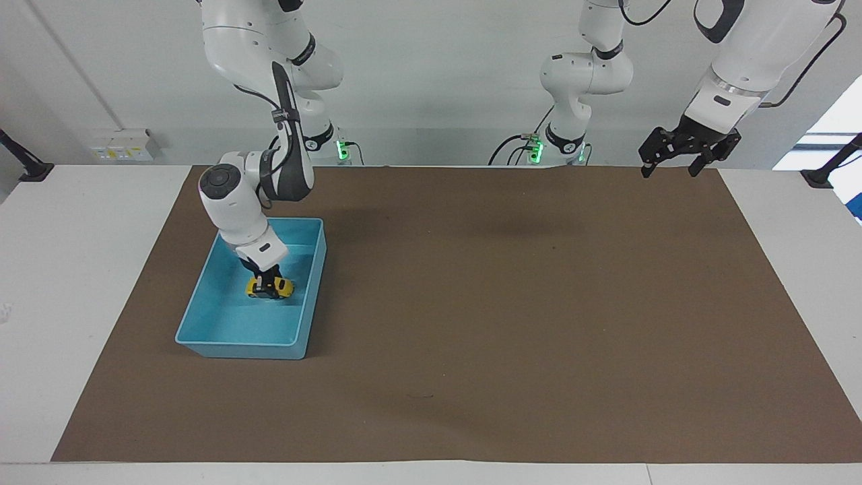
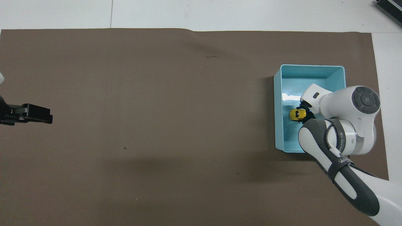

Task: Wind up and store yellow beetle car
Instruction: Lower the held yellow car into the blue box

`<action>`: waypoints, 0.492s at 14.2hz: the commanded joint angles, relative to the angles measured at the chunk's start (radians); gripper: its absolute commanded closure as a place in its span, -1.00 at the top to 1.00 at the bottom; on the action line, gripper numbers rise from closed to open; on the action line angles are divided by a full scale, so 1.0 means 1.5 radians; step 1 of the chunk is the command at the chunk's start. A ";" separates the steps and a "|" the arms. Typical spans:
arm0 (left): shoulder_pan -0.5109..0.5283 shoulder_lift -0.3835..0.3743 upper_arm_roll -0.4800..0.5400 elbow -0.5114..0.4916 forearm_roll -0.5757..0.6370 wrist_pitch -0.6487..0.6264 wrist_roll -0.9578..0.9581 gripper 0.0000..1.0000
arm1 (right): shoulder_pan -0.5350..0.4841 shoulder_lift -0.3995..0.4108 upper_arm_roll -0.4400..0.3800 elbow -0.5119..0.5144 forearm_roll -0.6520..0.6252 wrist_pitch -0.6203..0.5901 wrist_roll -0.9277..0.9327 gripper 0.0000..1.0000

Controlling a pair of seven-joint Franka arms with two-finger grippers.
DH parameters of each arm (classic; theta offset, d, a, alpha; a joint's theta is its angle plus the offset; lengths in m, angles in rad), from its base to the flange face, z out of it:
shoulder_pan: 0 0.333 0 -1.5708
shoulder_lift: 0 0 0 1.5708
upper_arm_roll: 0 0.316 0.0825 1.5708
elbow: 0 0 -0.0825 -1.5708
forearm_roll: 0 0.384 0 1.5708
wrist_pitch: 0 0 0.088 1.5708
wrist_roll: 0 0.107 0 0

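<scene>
My right gripper should release the car now: the yellow beetle car [image 2: 296,114] is low inside the light blue bin, near the bin's bottom, and would stay in the bin.
The yellow beetle car [image 1: 271,287] [image 2: 296,114] hangs low inside the light blue bin [image 1: 237,344] [image 2: 277,106], close to its floor. Whether its wheels touch the floor I cannot tell. My right gripper [image 1: 267,281] [image 2: 304,113] reaches down into the bin from above and is shut on the car. The right arm's wrist hides part of the car in the overhead view. At the left arm's end of the table, my left gripper [image 1: 676,166] [image 2: 49,115] waits in the air over the mat, open and holding nothing.
A brown mat [image 1: 471,303] covers most of the white table [image 1: 81,269]. The bin stands on the mat toward the right arm's end. Nothing else lies on the mat.
</scene>
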 commanded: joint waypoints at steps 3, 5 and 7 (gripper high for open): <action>0.007 -0.004 -0.006 0.003 0.005 -0.008 -0.007 1.00 | -0.004 0.001 0.004 -0.009 0.007 0.015 -0.015 0.41; 0.007 -0.004 -0.005 0.003 0.005 -0.007 -0.007 1.00 | -0.004 0.002 0.004 -0.008 0.007 0.014 -0.011 0.60; 0.007 -0.004 -0.005 0.003 0.005 -0.007 -0.007 1.00 | -0.003 0.003 0.004 -0.005 0.007 0.012 -0.009 0.81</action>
